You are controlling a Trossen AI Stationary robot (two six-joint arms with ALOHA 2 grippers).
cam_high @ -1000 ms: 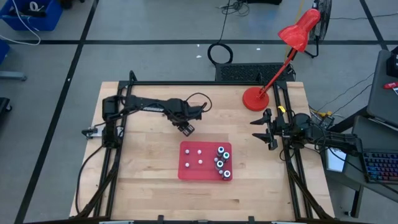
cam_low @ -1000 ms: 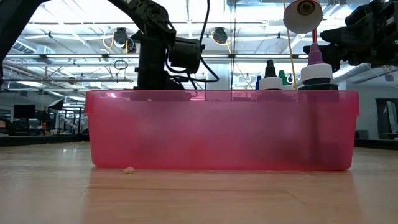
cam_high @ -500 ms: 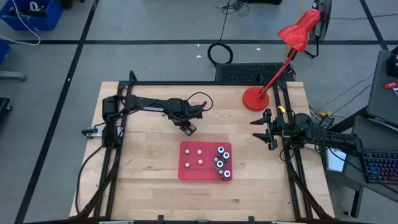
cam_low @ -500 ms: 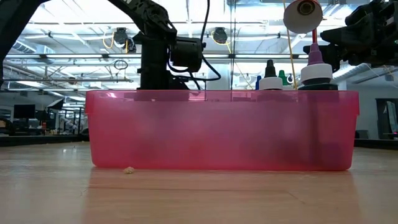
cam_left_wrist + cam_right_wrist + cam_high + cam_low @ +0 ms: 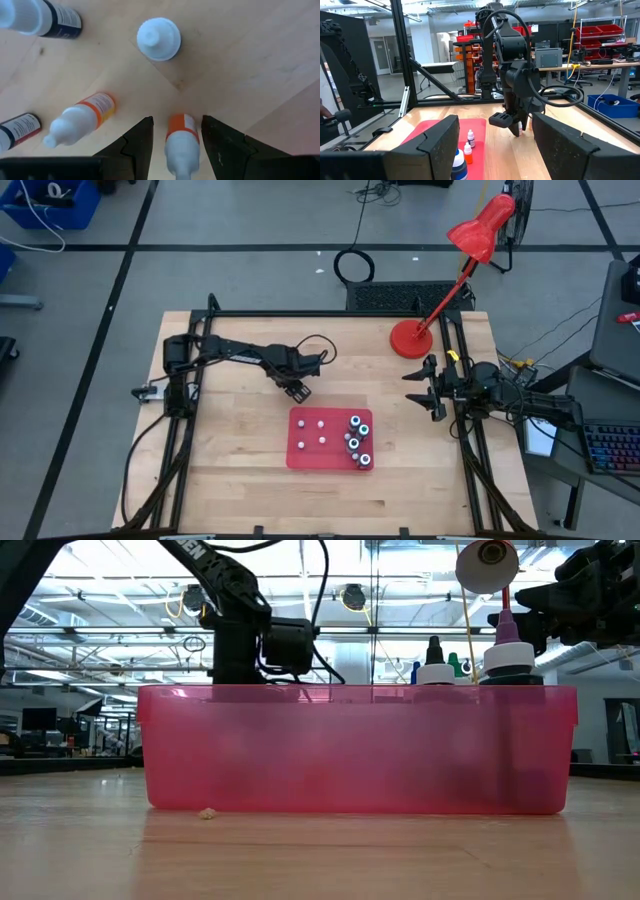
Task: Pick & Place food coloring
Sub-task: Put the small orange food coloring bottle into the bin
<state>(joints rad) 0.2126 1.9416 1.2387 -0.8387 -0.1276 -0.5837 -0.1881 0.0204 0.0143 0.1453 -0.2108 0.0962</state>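
Note:
The white-capped bottle (image 5: 182,150) would be caught if my left gripper closed now, so it should close. My fingers are beside the orange label (image 5: 182,125) of the bottle.
My left gripper (image 5: 296,391) hangs over the wood just beyond the far edge of the red tray (image 5: 300,457). It is open and points down. In the left wrist view its fingers stand on either side of a small upright bottle with an orange label and white cap (image 5: 182,131), with a gap on at least one side. The same bottle (image 5: 520,129) shows in the right wrist view. Several more bottles stand on the wood nearby, such as a white-capped one (image 5: 159,39) and a second orange-labelled one (image 5: 82,119). The tray holds dark bottles (image 5: 356,442) and white-topped ones (image 5: 318,432). My right gripper (image 5: 428,388) waits open at the table's right edge.
A red desk lamp (image 5: 410,338) stands on the far right corner, its arm reaching up over the table. Dark frame rails run along both sides of the table. The tray wall (image 5: 350,750) hides the left gripper's fingers in the low view. Bare wood lies left of the tray.
My left gripper has moved a little toward the table's left edge and has come down. The bottles and the tray have kept their places.

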